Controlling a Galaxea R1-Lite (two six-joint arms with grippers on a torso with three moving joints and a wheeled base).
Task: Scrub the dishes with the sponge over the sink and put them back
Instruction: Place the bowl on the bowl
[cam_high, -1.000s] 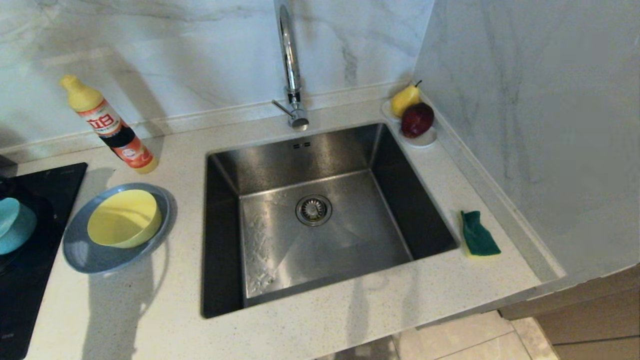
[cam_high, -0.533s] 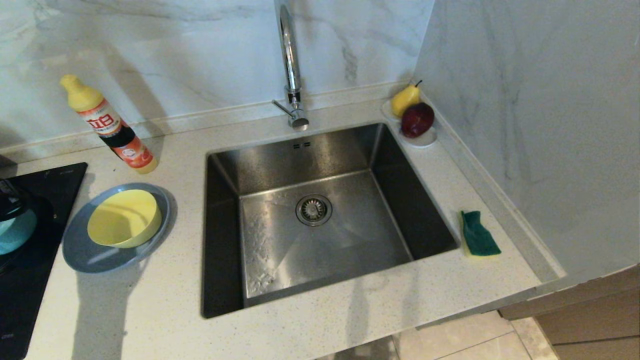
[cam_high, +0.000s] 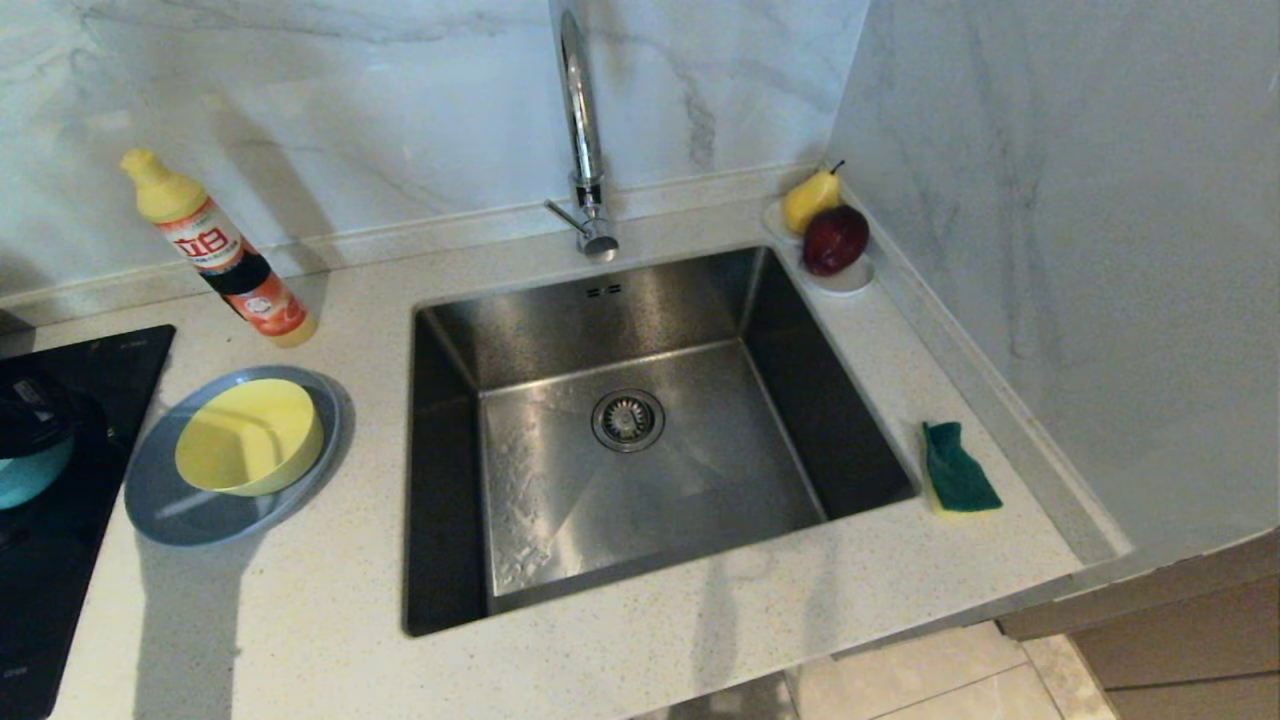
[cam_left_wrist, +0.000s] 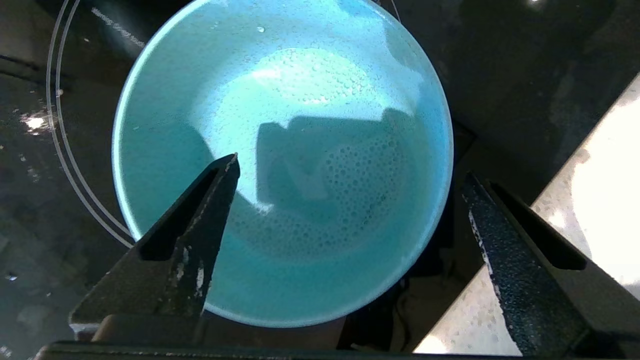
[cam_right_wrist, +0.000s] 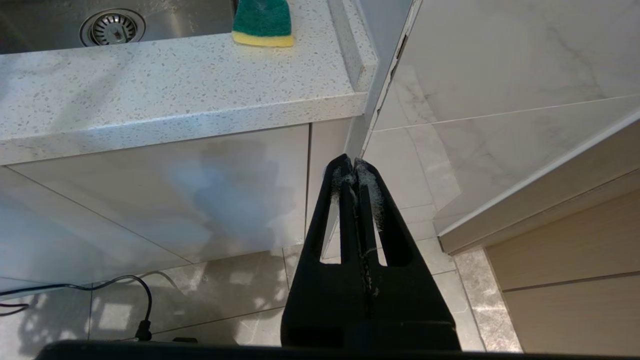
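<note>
My left gripper should close on the teal-blue bowl (cam_left_wrist: 300, 100): its fingers reach down past the bowl's rim, one inside over the suds, one outside.
The teal-blue bowl (cam_left_wrist: 300, 100) sits upright on the black cooktop (cam_left_wrist: 500, 60), with suds inside. My left gripper (cam_left_wrist: 351, 167) hangs open just above it, one finger over the bowl's inside and the other outside its rim, touching nothing. In the head view the bowl (cam_high: 30, 480) shows at the far left edge, half hidden by that arm. The yellow bowl (cam_high: 248, 436) stands in the grey-blue plate (cam_high: 165, 505) left of the sink (cam_high: 640, 300). The sponge (cam_high: 958, 468) lies green side up on the counter right of the sink. My right gripper (cam_right_wrist: 354, 162) is shut and parked just out past the counter's front edge, above counter level.
A tall chrome tap (cam_high: 580, 130) stands behind the sink. A detergent bottle (cam_high: 215, 250) stands upright at the back left. A white dish with a pear and a dark red fruit (cam_high: 830, 240) sits in the back right corner. A marble wall (cam_high: 1050, 250) closes the right side.
My left arm's dark body has come in over the teal bowl in the head view and now hides more of it. Plate, yellow bowl and sponge have not moved.
</note>
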